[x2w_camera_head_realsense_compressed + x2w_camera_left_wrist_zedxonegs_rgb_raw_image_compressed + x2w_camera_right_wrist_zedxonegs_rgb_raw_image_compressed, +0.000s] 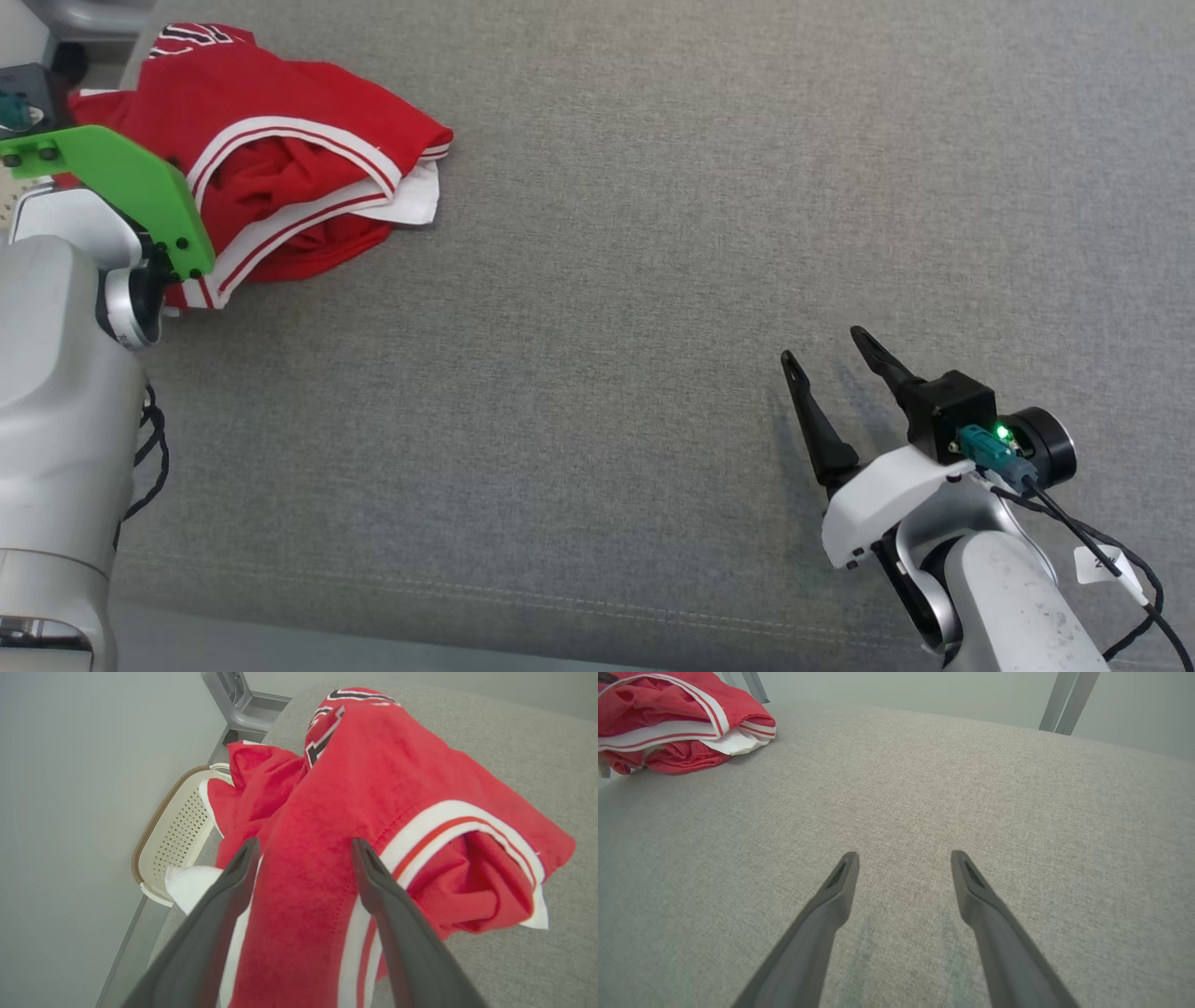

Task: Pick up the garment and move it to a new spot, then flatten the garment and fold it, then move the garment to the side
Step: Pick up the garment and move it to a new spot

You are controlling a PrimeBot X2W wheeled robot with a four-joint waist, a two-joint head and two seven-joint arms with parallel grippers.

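The garment has a narrow red fold (305, 865) that sticks up at its near shoulder seam while the rest of the garment lies slumped, so my left gripper needs to pinch it there next.
The garment (280, 177) is red with white and red striped trim, lying bunched in a heap at the far left of the grey surface. In the left wrist view it (373, 812) bulges up between and under my fingers. My left gripper (303, 847) is open, its two dark fingers spread to either side of a red fold, close over the cloth. My right gripper (826, 350) is open above bare grey fabric at the lower right, far from the heap. From the right wrist the garment (668, 723) lies at the top left and my right gripper (903, 858) holds nothing.
The grey upholstered surface (653, 280) stretches wide to the right of the heap. A cream perforated basket (173, 830) sits on the floor past the surface's left edge. Grey metal frame legs (1069, 700) stand beyond the far edge.
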